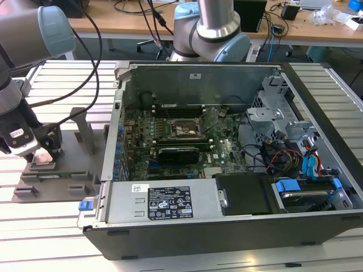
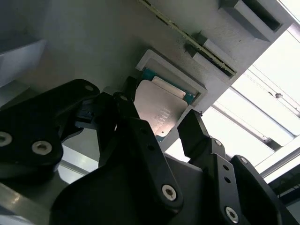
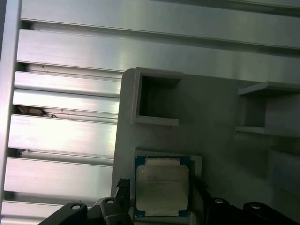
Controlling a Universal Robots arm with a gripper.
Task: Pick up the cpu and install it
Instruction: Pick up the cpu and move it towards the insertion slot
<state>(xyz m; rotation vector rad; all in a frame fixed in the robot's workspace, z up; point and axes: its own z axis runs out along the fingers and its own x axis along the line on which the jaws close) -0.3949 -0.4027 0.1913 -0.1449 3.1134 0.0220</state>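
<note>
My gripper picks up the cpu (image 3: 161,187) next by its two opposite side edges, where the holder's raised sides leave gaps for the fingers.
The cpu (image 3: 161,187) is a small flat square chip with a silvery-grey top. It lies in a shallow recess of the grey holder plate (image 3: 211,108); the second wrist view shows the cpu (image 2: 159,108) too. My gripper (image 3: 161,194) is low over it and open. One black finger (image 2: 129,110) stands on each side of the chip, not visibly pressing it. In the exterior view my gripper (image 1: 45,152) is at the exterior view's left, over the holder plate (image 1: 54,175), outside the computer case.
The open computer case (image 1: 215,226) fills the middle and the exterior view's right. Inside it are the black socket frame (image 1: 182,131), a long black expansion card (image 1: 178,153), and cables and drive bays (image 1: 295,153). Upright posts (image 1: 85,130) rise from the holder plate. A slatted metal table (image 1: 62,79) lies under everything.
</note>
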